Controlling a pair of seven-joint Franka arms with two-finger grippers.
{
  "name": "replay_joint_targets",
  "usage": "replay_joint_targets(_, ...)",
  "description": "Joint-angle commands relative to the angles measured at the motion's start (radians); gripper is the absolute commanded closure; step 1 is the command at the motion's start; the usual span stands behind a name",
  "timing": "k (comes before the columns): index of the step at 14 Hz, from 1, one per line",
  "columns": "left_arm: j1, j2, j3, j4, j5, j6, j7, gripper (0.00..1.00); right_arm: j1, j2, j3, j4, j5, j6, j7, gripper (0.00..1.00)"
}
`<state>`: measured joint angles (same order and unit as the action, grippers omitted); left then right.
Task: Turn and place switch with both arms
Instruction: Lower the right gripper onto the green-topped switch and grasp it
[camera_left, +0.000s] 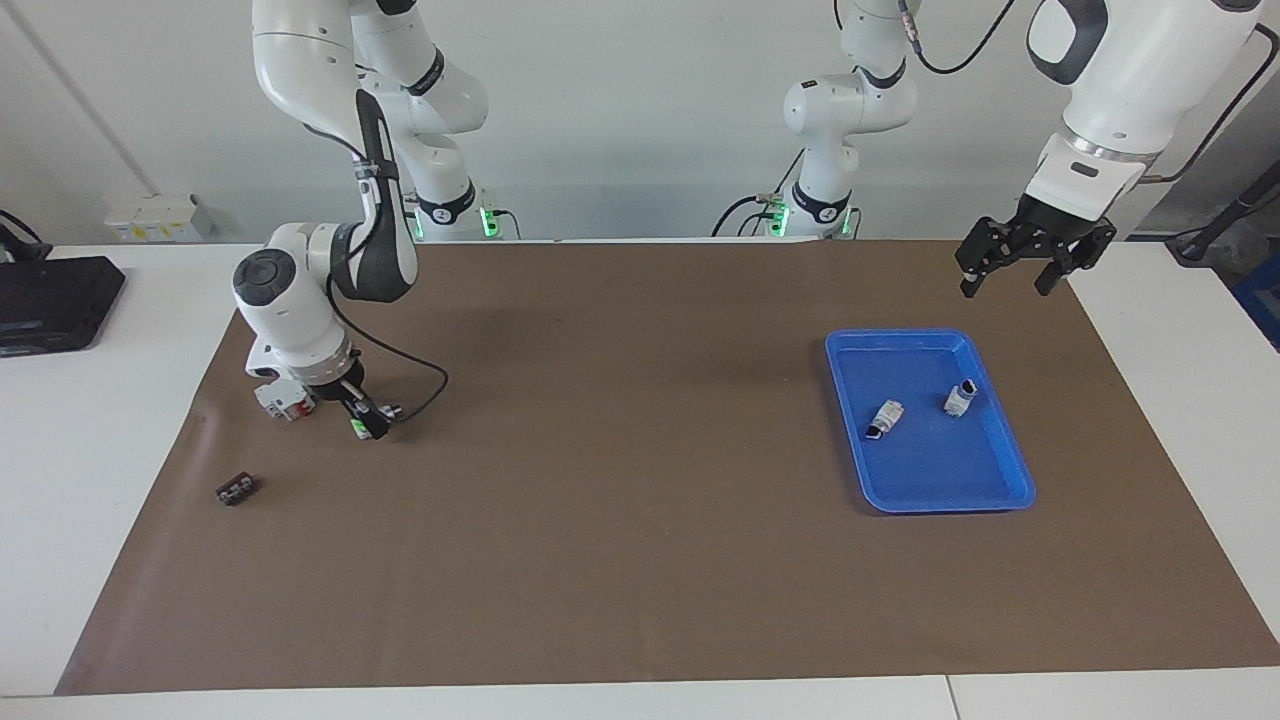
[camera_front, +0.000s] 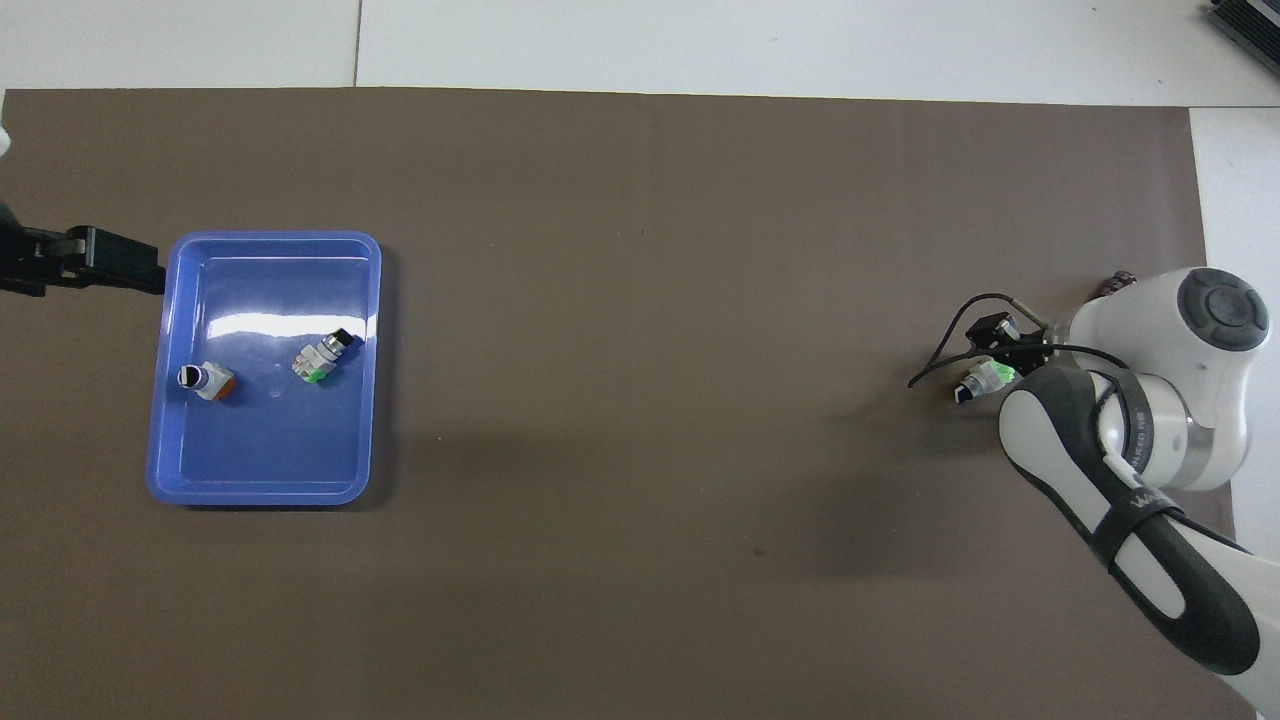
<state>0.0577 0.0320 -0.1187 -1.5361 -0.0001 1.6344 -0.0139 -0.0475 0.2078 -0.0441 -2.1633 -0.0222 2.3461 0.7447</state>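
Note:
My right gripper should close on the switch, because my fingers are low around the switch's green side (camera_front: 1005, 371), beside its white body (camera_front: 988, 377). Closing now would hold it.
The switch (camera_left: 356, 428), a tiny white block with a bright green face, lies on the brown mat near the right arm's end of the table. In the overhead view the switch (camera_front: 985, 378) points its dark stem toward the table's middle. My right gripper (camera_left: 366, 419) is down at the switch, right against it, and the wrist hides most of it from above. I cannot make out whether it grips the switch. My left gripper (camera_left: 1005, 285) hangs open and empty over the mat beside the blue tray (camera_left: 930, 465), at the corner nearer the robots.
Two small white pieces with black ends (camera_left: 884, 417) (camera_left: 960, 397) lie in the tray (camera_front: 260, 440). Beside the right wrist stands a larger white block with a red part (camera_left: 283, 398). A small dark part (camera_left: 236, 489) lies farther out. A black device (camera_left: 50, 300) sits off the mat.

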Motion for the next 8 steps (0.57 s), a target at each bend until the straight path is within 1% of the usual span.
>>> replay_joint_targets(1,0.002,-0.026,0.005,-0.029,-0.014,0.004,0.006,0.00,-0.014,-0.007,0.009,-0.036,0.007,0.042,0.008,0.02)
replay_joint_targets(2,0.002,-0.026,0.005,-0.029,-0.014,0.004,0.006,0.00,-0.015,-0.002,0.009,-0.036,0.005,0.045,0.004,0.07)
replay_joint_targets(3,0.002,-0.026,0.005,-0.029,-0.014,0.004,0.006,0.00,-0.015,0.004,0.009,-0.036,0.005,0.045,0.004,0.10)
replay_joint_targets(4,0.002,-0.026,0.005,-0.029,-0.014,0.004,0.006,0.00,-0.014,0.005,0.009,-0.036,0.005,0.045,0.004,0.19)
replay_joint_targets(5,0.002,-0.026,0.005,-0.029,-0.014,0.004,0.006,0.00,-0.014,0.005,0.010,-0.036,0.005,0.045,0.004,0.64)
replay_joint_targets(6,0.002,-0.026,0.005,-0.029,-0.014,0.004,0.006,0.00,-0.014,0.007,0.010,-0.032,0.005,0.044,0.001,1.00)
replay_joint_targets(7,0.002,-0.026,0.005,-0.029,-0.014,0.004,0.006,0.00,-0.012,0.008,0.010,-0.027,0.005,0.042,-0.028,1.00)
replay_joint_targets(8,0.002,-0.026,0.005,-0.029,-0.014,0.004,0.006,0.00,-0.020,0.008,0.010,-0.018,0.007,0.029,-0.095,1.00)
